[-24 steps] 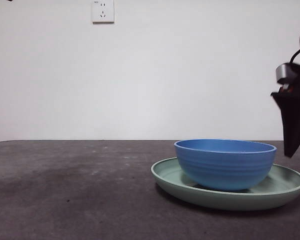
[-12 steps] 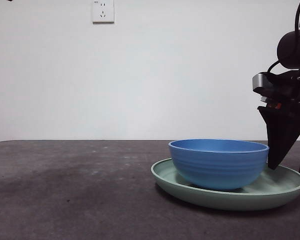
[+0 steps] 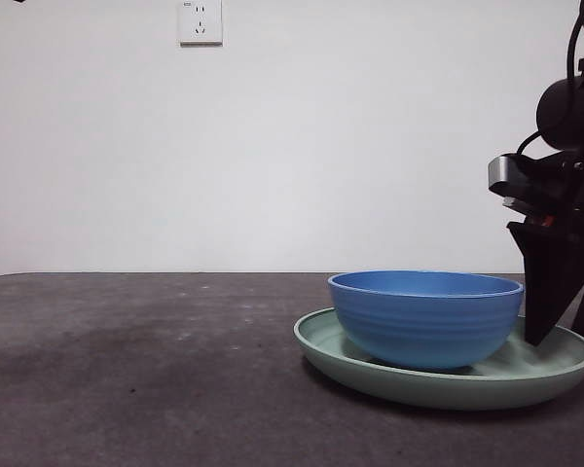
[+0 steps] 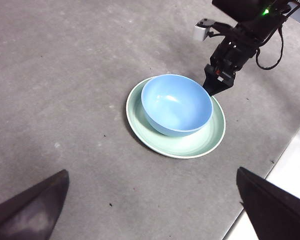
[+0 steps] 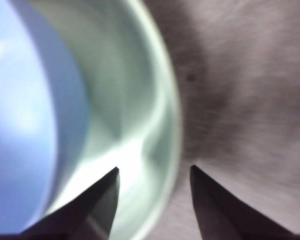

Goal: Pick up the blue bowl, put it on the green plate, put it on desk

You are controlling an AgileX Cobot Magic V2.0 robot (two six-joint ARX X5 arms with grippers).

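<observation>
I will next bring the green plate and the plate's blue bowl [image 3: 424, 321] into place on the desk, so my right gripper will grab the plate by its rim.
The blue bowl [image 3: 424, 316] sits inside the green plate [image 3: 540, 368] on the desk [image 3: 136, 370], right of centre. My right gripper [image 3: 565, 336] is down at the plate's right side, just beside the bowl. In the right wrist view it [image 5: 154, 169] is open, one jaw over the plate's inside and the other over the desk [image 5: 240, 75], with the plate's rim [image 5: 170, 115] between them. The bowl's wall [image 5: 20, 115] shows close by. My left gripper [image 4: 151, 172] hangs open high above, looking down on bowl [image 4: 176, 104], plate [image 4: 190, 147] and the right gripper [image 4: 217, 85].
A white wall with a socket [image 3: 200, 21] stands behind the desk. In the left wrist view the desk's edge [image 4: 270, 165] runs close to the plate, with a pale surface beyond it. Bare desk lies left of the plate.
My right gripper came in from the right edge and dropped to the plate's right rim. The bowl slid slightly left in the plate. Little has moved in the last half second.
</observation>
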